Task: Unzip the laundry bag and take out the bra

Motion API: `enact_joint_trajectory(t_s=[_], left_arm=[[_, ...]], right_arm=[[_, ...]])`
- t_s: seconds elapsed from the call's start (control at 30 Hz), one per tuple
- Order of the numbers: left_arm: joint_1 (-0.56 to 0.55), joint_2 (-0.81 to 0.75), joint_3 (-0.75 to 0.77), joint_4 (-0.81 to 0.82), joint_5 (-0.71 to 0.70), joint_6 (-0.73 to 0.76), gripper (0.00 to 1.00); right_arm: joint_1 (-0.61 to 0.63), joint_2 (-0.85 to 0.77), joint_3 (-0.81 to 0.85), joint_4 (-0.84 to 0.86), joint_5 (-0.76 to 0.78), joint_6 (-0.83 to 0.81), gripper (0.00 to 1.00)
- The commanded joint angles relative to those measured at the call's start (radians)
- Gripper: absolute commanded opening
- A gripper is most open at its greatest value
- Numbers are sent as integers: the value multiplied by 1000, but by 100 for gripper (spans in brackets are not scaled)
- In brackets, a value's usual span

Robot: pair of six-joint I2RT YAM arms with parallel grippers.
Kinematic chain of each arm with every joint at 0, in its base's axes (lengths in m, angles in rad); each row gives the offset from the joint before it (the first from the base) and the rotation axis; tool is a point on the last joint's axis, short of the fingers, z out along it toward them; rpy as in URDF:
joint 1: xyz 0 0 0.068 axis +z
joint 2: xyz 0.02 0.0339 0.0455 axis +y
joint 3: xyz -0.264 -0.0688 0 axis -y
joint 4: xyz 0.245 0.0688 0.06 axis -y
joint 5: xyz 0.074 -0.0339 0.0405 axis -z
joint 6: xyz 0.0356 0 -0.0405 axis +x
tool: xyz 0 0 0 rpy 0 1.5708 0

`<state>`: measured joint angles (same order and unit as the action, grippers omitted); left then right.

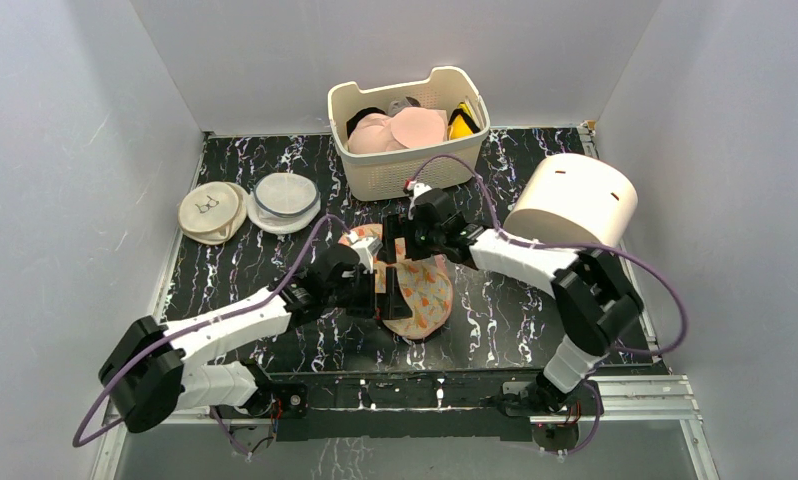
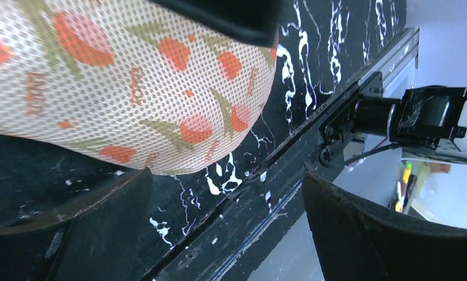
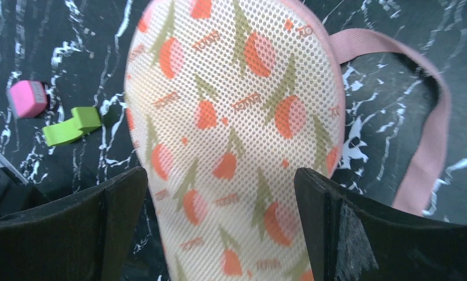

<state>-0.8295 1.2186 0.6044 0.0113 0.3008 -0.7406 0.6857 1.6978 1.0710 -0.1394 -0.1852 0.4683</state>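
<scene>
The zipper has to stay free to be pulled open, so the robot's left gripper needs to grab the laundry bag by its near edge point(image 1: 419, 336) point(image 2: 202, 166) next.
The laundry bag point(image 1: 422, 288), peach mesh with a tulip print, lies flat on the black marbled table between both arms. My left gripper point(image 1: 380, 292) is open at the bag's left edge. In the left wrist view the bag point(image 2: 131, 76) fills the upper left, and only the table's front edge lies between the open fingers point(image 2: 228, 228). My right gripper point(image 1: 395, 245) is open over the bag's far end. In the right wrist view the bag point(image 3: 231, 129) lies between the two spread fingers point(image 3: 219, 225), with its pink loop point(image 3: 433, 117) to the right. The bra is in the basket at the back.
A cream slotted basket point(image 1: 415, 175) with pale pink cups point(image 1: 395, 130) stands at the back. Two round white mesh discs point(image 1: 212, 212) point(image 1: 285, 200) lie at the back left. A white cylinder point(image 1: 572, 200) stands at the right. A pink block point(image 3: 27, 98) and a green piece point(image 3: 73, 124) lie beside the bag.
</scene>
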Motion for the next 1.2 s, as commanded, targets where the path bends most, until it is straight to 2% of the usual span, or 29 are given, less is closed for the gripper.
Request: enact_joint_trajectory(t_s=[0.0,0.2,0.3,0.37,0.47,0.53,0.6,0.7,0.77,0.8,0.9,1.03,1.17], left_arm=[[0,-117,79,-183,-103,62,98],[0,-191,108,-225,-211,95,98],[0,-246,83,-116,-205,177,98],[-2,-278,63,-27,-165,302,98],[-3,-324,8,121,-42,538,98],[-4,-331,2,142,1,715,98],[-5,-312,3,118,39,916,98],[-33,-266,2,-18,155,1305,99],[-127,-242,-38,-44,60,1513,98],[-152,-232,-64,-14,8,1559,98],[-163,-195,-106,63,-23,1610,97],[-207,-133,-147,142,-14,1679,79],[-302,-27,-182,226,-151,1742,71]], right_arm=[[0,-207,-32,-22,125,-56,98],[-6,-404,-132,-141,288,-66,98],[-7,-544,-198,-104,343,-78,98],[-7,-632,-227,-65,345,-102,98],[-7,-738,-253,-14,347,-147,98],[-7,-797,-266,13,359,-175,98],[-7,-854,-279,35,372,-191,98],[-6,-909,-306,63,373,-210,98],[-8,-933,-322,67,380,-217,98],[-7,-941,-328,64,384,-219,98],[-7,-954,-336,41,408,-226,98],[-8,-964,-336,27,416,-228,98],[-7,-961,-344,54,404,-233,98]])
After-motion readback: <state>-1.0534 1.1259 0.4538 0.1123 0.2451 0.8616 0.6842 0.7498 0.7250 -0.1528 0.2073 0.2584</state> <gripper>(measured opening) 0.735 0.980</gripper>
